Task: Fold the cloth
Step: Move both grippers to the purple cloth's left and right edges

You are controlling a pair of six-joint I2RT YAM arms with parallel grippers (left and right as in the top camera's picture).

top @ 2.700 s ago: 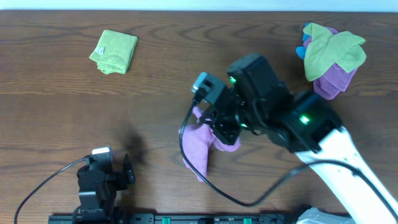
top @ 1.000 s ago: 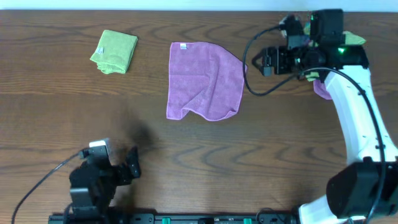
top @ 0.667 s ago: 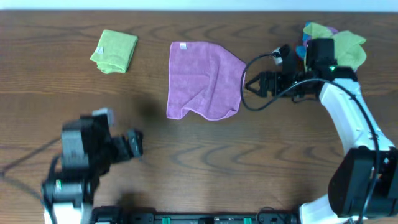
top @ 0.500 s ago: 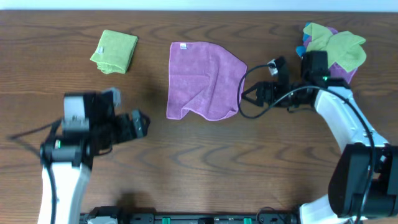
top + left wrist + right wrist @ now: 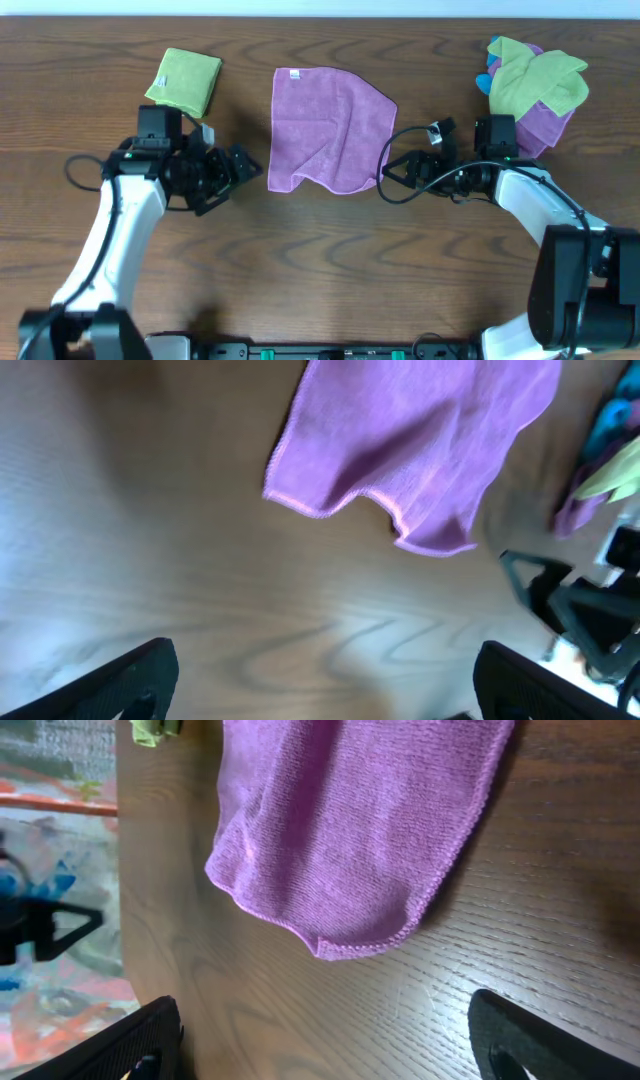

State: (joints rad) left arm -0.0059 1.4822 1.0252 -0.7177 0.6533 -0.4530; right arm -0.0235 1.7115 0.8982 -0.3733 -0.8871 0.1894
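My left gripper grabs the lilac cloth [image 5: 325, 125] by its near corner [image 5: 275, 187] next, opposite my right gripper's corner, to fold the cloth's near edge over.
The lilac cloth [image 5: 325, 125] lies spread on the table, a bit rumpled, its near edge wavy and its white tag [image 5: 294, 74] at the far left corner. My left gripper [image 5: 245, 166] stands open just left of the cloth's near left corner. Over bare wood in the left wrist view, that gripper [image 5: 325, 695] is short of the cloth [image 5: 420, 440]. Just right of the near right corner my right gripper [image 5: 390, 172] is open. The right wrist view shows that gripper [image 5: 320, 1045] empty, with the cloth's corner [image 5: 350, 820] ahead of it.
A folded lime-green cloth [image 5: 183, 82] lies at the far left. A heap of green, purple and blue cloths [image 5: 535, 85] sits at the far right, behind the right arm. The table's far edge runs just beyond the cloth.
The cloth was bunched in the right gripper and now lies spread out. The left arm swung from the near edge up to its left corner; the right arm came down to its right corner.
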